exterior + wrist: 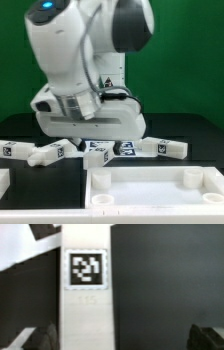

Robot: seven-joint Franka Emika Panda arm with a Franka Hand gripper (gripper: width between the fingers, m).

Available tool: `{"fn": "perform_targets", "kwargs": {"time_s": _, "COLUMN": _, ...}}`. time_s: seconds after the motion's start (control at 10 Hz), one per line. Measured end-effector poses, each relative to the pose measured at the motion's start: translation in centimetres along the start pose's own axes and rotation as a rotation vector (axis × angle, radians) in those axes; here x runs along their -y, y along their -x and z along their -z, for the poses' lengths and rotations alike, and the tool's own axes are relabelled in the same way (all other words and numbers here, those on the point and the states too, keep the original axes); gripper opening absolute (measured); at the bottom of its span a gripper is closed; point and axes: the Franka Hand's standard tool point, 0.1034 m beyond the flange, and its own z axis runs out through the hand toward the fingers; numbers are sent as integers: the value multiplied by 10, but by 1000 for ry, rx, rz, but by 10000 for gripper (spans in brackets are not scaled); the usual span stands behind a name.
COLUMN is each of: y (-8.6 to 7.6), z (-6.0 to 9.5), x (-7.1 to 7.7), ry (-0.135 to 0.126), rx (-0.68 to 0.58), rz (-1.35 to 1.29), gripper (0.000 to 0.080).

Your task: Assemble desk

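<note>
The robot next needs to grab the leg with its gripper by its plain body [88, 319] beside the tag, so the leg can fit into a corner socket of the tabletop panel.
The desk's tabletop panel [150, 186] lies at the front, rim up, with round sockets at its corners. Several white tagged legs lie in a row behind it: two at the exterior view's left [45, 152], one in the middle [110, 151] and one at the right [165, 147]. My gripper [122, 340] is open and low over the table. One leg [87, 286] runs lengthwise between the fingers, close to one fingertip [35, 339] and well apart from the other; its tag faces the camera. In the exterior view the fingers show below the hand.
A second white piece [25, 246] lies slanted beside the far end of the leg in the wrist view. Another white part [3, 181] shows at the exterior view's left edge. The table is black, with a green wall behind.
</note>
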Motion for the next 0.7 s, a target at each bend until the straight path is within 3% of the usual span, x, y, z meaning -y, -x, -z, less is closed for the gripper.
{"fn": "perform_targets", "kwargs": {"time_s": 0.3, "y": -4, "z": 15, "x": -5, "ry": -6, "rx": 299, "rz": -28, "gripper": 649}}
{"fn": "perform_targets", "kwargs": {"time_s": 0.4, "y": -7, "z": 12, "x": -4, "ry": -5, "rx": 325, "rz": -17, "gripper": 649}}
{"fn": "perform_targets", "kwargs": {"time_s": 0.6, "y": 2, "z": 4, "x": -6, "ry": -7, "rx": 495, "rz": -16, "gripper": 649}}
{"fn": "perform_targets", "kwargs": {"time_s": 0.7, "y": -4, "z": -5, "x": -3, "ry": -39, "rx": 559, "rz": -29, "gripper": 649}}
